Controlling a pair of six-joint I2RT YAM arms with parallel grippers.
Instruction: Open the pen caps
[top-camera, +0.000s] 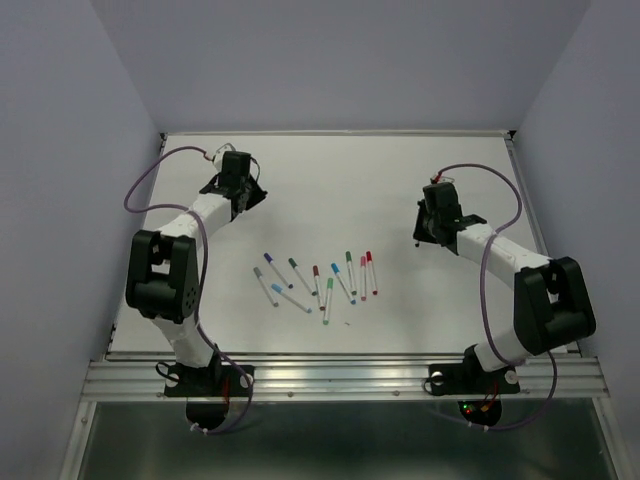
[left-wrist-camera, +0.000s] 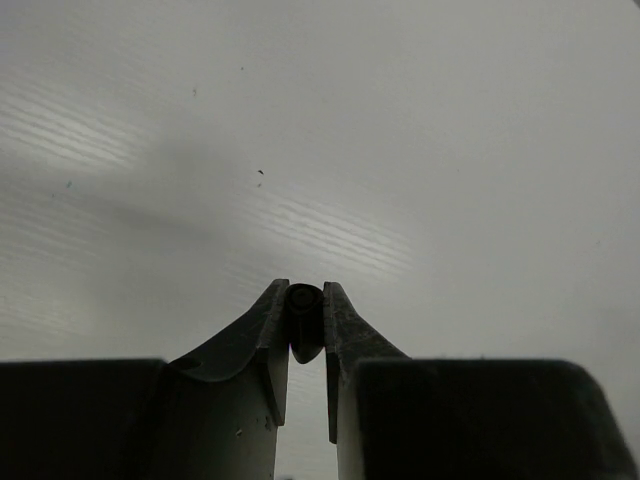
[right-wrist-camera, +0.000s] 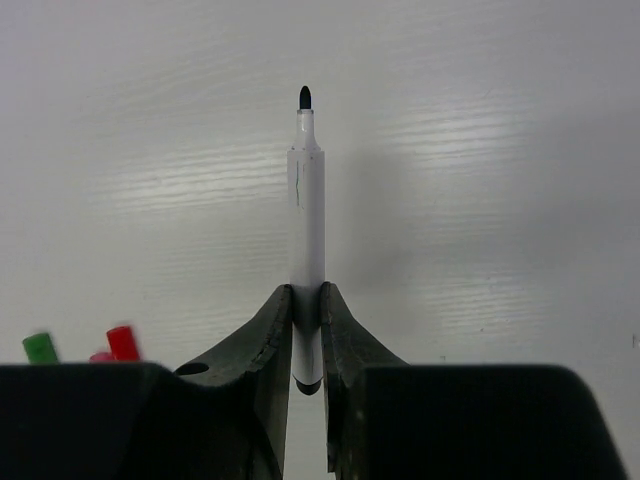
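My left gripper needs to keep its hold on the small black pen cap (left-wrist-camera: 305, 322), because the cap is hanging above the table and would fall if I opened now. I should lower the gripper about 5 cm and move it about 4 cm outward first, then let go of the cap.
My left gripper (top-camera: 243, 196) is at the far left of the table. In the left wrist view it (left-wrist-camera: 305, 290) is shut on a small black pen cap (left-wrist-camera: 305, 322), held above the bare table. My right gripper (top-camera: 425, 235) is at the right side. In the right wrist view it (right-wrist-camera: 306, 290) is shut on the white barrel of an uncapped pen (right-wrist-camera: 306, 215), whose black tip (right-wrist-camera: 305, 97) points away from the fingers. Several capped pens (top-camera: 320, 280) lie in a loose row at the table's middle, between the two arms.
A green cap (right-wrist-camera: 40, 347) and a red cap (right-wrist-camera: 122, 342) of the lying pens show at the lower left of the right wrist view. The white table (top-camera: 340, 170) has walls on three sides and a metal rail (top-camera: 340, 378) at its near edge.
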